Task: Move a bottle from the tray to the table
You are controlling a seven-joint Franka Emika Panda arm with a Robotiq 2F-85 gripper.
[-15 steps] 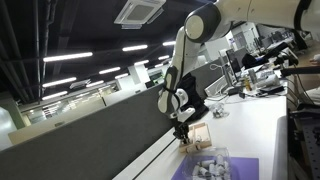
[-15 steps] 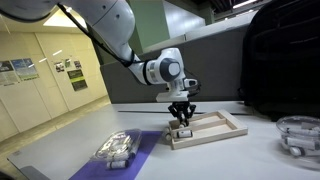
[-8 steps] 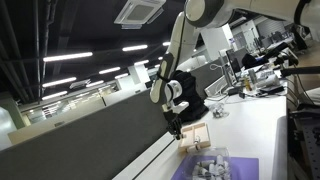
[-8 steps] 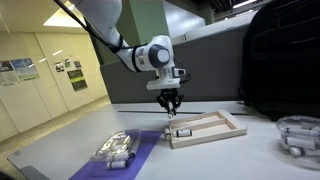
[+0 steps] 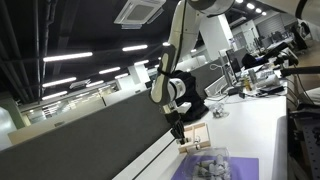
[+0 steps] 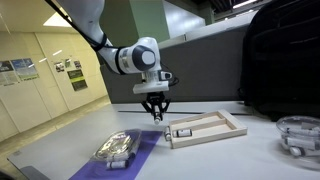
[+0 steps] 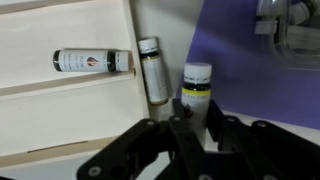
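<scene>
The small bottle is above the purple mat's edge and would fall there if I opened now. My gripper keeps holding the bottle until it is on the tabletop.
My gripper (image 7: 196, 128) is shut on a small bottle (image 7: 196, 88) with a white cap and a yellow-and-dark label. It holds the bottle over the edge of the purple mat (image 7: 250, 90). In both exterior views the gripper (image 6: 155, 117) (image 5: 178, 137) hangs low between the wooden frame (image 6: 205, 128) and the clear tray (image 6: 118, 148) (image 5: 205, 163). The tray holds several small bottles and shows at the wrist view's top right (image 7: 290, 30). The white table (image 6: 250, 160) carries all of this.
A dark bottle (image 7: 92, 61) lies inside the wooden frame (image 7: 60, 100). Another bottle (image 7: 153, 70) lies beside the frame's edge. A black bag (image 6: 280, 60) stands at the back. A clear container (image 6: 300, 135) sits at the far end. A dark partition (image 5: 90, 140) runs along the table.
My gripper rose from the wooden frame with the bottle in it, then moved sideways toward the purple mat and the clear tray.
</scene>
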